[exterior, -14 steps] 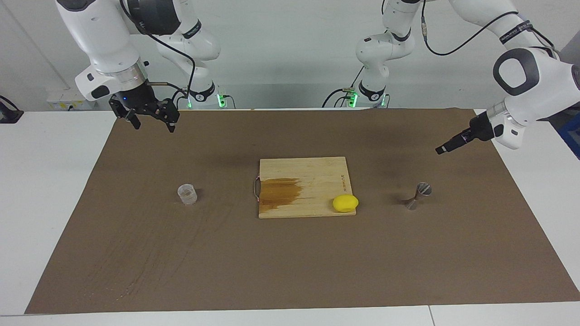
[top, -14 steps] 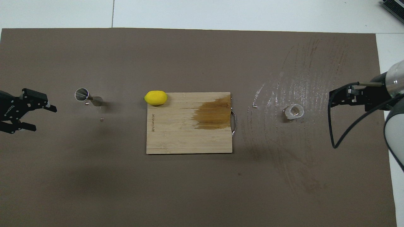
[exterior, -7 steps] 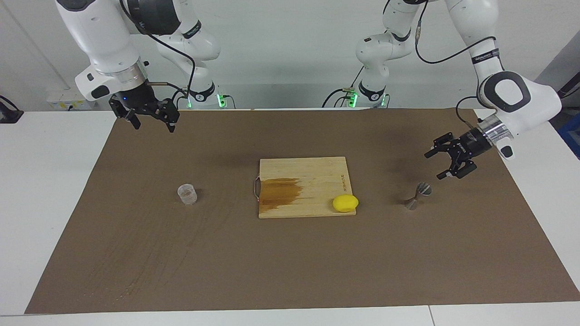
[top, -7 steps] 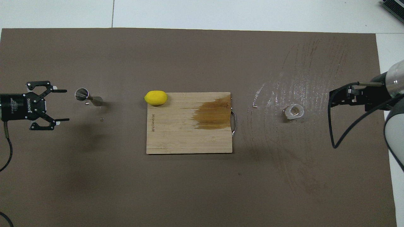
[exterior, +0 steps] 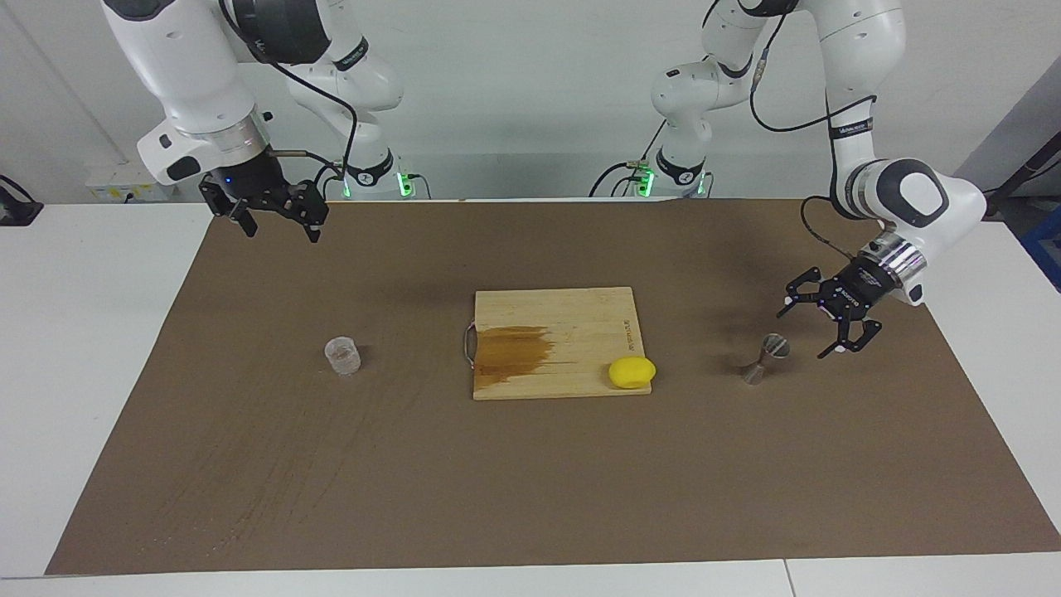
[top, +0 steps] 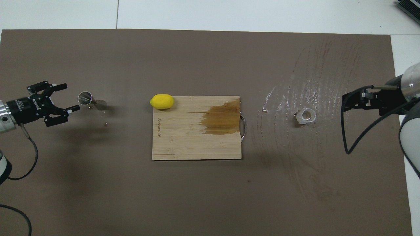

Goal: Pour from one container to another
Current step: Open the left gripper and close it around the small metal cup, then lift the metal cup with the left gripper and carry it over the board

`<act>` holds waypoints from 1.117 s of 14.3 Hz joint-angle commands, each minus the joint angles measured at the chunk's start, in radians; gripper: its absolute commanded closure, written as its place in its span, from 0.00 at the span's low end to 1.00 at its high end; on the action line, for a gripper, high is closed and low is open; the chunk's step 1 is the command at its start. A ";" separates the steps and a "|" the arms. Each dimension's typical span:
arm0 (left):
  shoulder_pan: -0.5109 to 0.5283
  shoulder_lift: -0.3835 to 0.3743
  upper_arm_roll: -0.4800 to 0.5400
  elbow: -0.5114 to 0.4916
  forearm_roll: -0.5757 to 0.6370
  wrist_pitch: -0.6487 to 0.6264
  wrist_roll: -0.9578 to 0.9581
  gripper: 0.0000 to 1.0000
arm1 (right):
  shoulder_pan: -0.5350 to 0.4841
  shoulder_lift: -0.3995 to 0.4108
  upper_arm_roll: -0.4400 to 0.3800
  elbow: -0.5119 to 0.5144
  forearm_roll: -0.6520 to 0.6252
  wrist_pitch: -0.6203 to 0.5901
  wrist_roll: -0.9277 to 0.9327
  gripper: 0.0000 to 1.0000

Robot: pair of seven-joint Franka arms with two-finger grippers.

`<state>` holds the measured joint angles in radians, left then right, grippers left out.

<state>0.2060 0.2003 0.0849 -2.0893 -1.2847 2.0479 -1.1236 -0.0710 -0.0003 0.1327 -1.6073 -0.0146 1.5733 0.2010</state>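
The brown mat is between my left gripper's fingers and the jigger, so they would miss if I closed now. My left gripper should move toward the silver hourglass jigger (exterior: pixel 764 358) before it closes on it.
The clear ribbed cup (exterior: pixel 342 356) stands on the brown mat toward the right arm's end of the table; it also shows in the overhead view (top: pixel 306 115). The silver hourglass jigger (exterior: pixel 764 358) stands on the mat toward the left arm's end, its open mouth up (top: pixel 86 97). My left gripper (exterior: pixel 801 334) is open, low over the mat, right beside the jigger and apart from it, fingers pointing at it (top: pixel 72 96). My right gripper (exterior: pixel 282 232) is open and empty, raised over the right arm's end of the mat, well away from the cup (top: pixel 343 103).
A wooden cutting board (exterior: pixel 564 311) with a dark wet stain lies mid-table between cup and jigger. A yellow lemon (exterior: pixel 632 371) rests on the board's corner toward the jigger. Wet streaks mark the mat around the cup (top: pixel 295 91).
My left arm has swung in and lowered; its gripper has turned and moved close beside the jigger, fingers open. The right arm, cup and jigger have not moved.
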 commanded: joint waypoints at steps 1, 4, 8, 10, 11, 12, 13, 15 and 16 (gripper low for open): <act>-0.017 -0.004 -0.005 -0.031 -0.048 0.032 0.001 0.00 | -0.012 -0.020 0.005 -0.022 0.019 0.005 0.014 0.00; -0.031 -0.001 -0.007 -0.046 -0.073 0.035 0.065 0.00 | -0.012 -0.020 0.005 -0.022 0.019 0.005 0.014 0.00; -0.037 0.001 -0.008 -0.064 -0.076 0.051 0.115 0.07 | -0.012 -0.020 0.005 -0.022 0.019 0.005 0.014 0.00; -0.037 0.001 -0.008 -0.071 -0.088 0.054 0.133 0.23 | -0.012 -0.020 0.005 -0.022 0.019 0.005 0.014 0.00; -0.037 0.001 -0.008 -0.071 -0.096 0.057 0.134 0.33 | -0.012 -0.020 0.005 -0.022 0.019 0.005 0.014 0.00; -0.045 0.002 -0.008 -0.071 -0.107 0.063 0.134 0.35 | -0.012 -0.020 0.005 -0.022 0.019 0.005 0.014 0.00; -0.050 0.004 -0.008 -0.071 -0.125 0.070 0.136 0.35 | -0.012 -0.020 0.005 -0.022 0.019 0.005 0.014 0.00; -0.062 0.005 -0.008 -0.069 -0.136 0.084 0.142 0.35 | -0.012 -0.020 0.005 -0.022 0.019 0.005 0.014 0.00; -0.062 0.005 -0.008 -0.071 -0.143 0.089 0.149 0.35 | -0.012 -0.020 0.005 -0.022 0.019 0.005 0.014 0.00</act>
<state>0.1633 0.2088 0.0716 -2.1423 -1.3904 2.1045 -1.0064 -0.0710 -0.0003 0.1327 -1.6073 -0.0146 1.5733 0.2010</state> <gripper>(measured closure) 0.348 0.000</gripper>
